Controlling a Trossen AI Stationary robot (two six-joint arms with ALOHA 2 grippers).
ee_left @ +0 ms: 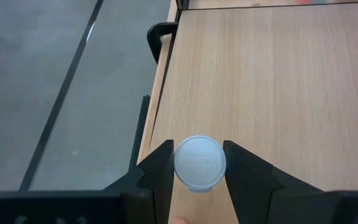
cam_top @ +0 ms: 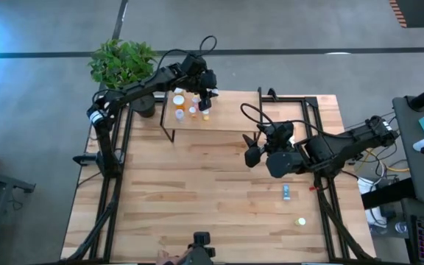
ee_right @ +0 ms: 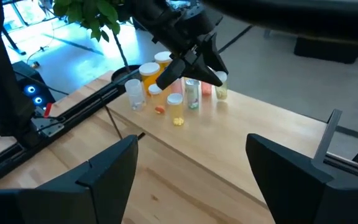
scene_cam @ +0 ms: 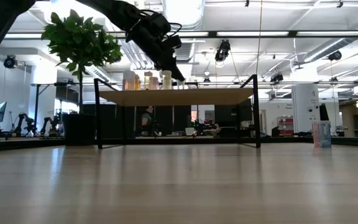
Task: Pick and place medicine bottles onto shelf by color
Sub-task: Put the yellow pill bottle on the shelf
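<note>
The white-capped bottle [ee_left: 200, 163] is upright with its base down at the shelf board [ee_left: 260, 106] and would stand, so it is time for my left gripper to release it now.
The shelf [cam_top: 234, 110] stands at the far middle of the table, with several medicine bottles [ee_right: 149, 74] upright on its left end, orange, white and pinkish. My left gripper [cam_top: 206, 99] reaches over that end and is shut on a small yellowish bottle with a white cap [ee_left: 199, 163], beside the others. In the low view its fingers [scene_cam: 180, 78] hang just above the board [scene_cam: 179, 96]. My right gripper [cam_top: 253, 149] hovers open above the table's middle right, nothing between its fingers [ee_right: 104, 168]. My left gripper pinches the bottle at its top between the two fingers [ee_left: 160, 174], one on either side of the round white cap [ee_left: 180, 163]. The fingers come slanting down from the left and near side. The bottle [ee_right: 221, 93] stands upright under them; whether its base touches the shelf I cannot tell.
A blue-green bottle [cam_top: 286, 192] lies on the table at the near right, with a small yellow one [cam_top: 301, 221] nearer the front edge. A potted plant [cam_top: 122, 62] stands at the far left corner. The shelf's right part [ee_left: 278, 74] is bare wood.
</note>
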